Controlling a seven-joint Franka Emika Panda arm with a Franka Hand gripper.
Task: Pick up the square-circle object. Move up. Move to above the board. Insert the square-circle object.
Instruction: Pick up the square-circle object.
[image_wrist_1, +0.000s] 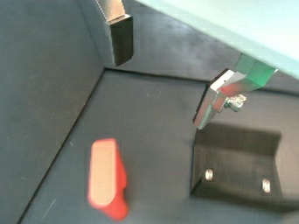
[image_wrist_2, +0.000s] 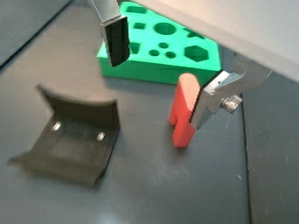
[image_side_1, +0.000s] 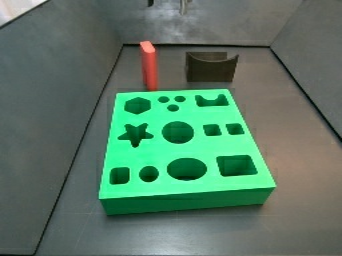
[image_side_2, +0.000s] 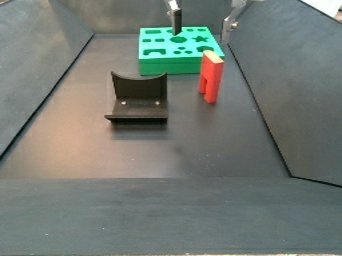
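The red square-circle object needs to go into the green board, so next I need to grab it by its upper end (image_side_1: 148, 50) with my gripper.
The square-circle object (image_side_2: 211, 77) is a slim red block standing upright on the dark floor, just in front of the board's near right corner. It shows in both wrist views (image_wrist_1: 107, 179) (image_wrist_2: 184, 109) and in a side view (image_side_1: 150, 65). The board (image_side_2: 179, 48) is a bright green slab with many cut-out holes (image_side_1: 181, 145) (image_wrist_2: 158, 48). My gripper (image_side_2: 202, 20) hangs open and empty, high above the red block and the board's edge. In a wrist view the red block stands beside one finger (image_wrist_2: 211, 103), not between the jaws (image_wrist_2: 163, 72) (image_wrist_1: 166, 70).
The fixture (image_side_2: 138, 98), a dark curved bracket (image_side_1: 210, 66) on a base plate with screws, stands on the floor beside the red block (image_wrist_1: 239, 162) (image_wrist_2: 73, 136). Grey sloping walls (image_side_2: 54, 60) enclose the floor on both sides.
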